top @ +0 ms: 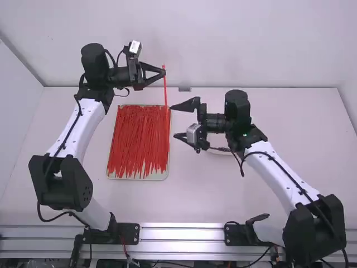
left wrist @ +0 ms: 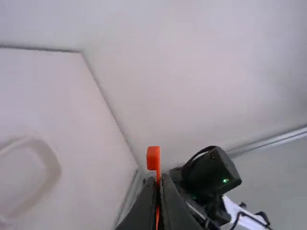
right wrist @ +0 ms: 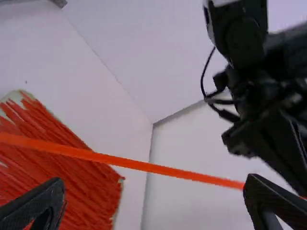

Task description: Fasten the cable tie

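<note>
The right gripper grabs the red cable tie by its tail end (top: 168, 116) next, to feed it through the tie's head (top: 163, 66) and fasten it.
My left gripper (top: 160, 75) is raised over the table's far edge and shut on a single red cable tie (top: 165, 89). The tie hangs straight down, its lower end above the pile's far right corner. In the left wrist view the tie's head (left wrist: 153, 158) sticks out past the shut fingers (left wrist: 165, 201). My right gripper (top: 175, 120) is held sideways just right of the hanging tie, open wide, one finger above the other. In the right wrist view the tie (right wrist: 144, 165) crosses between its spread fingers (right wrist: 38, 203), touching neither, with the left gripper (right wrist: 268, 129) beyond.
A flat pale tray (top: 136, 177) left of centre holds dozens of red cable ties (top: 139, 142). A low white dish (top: 221, 151) lies under the right arm's wrist. The table's back wall runs close behind the left gripper.
</note>
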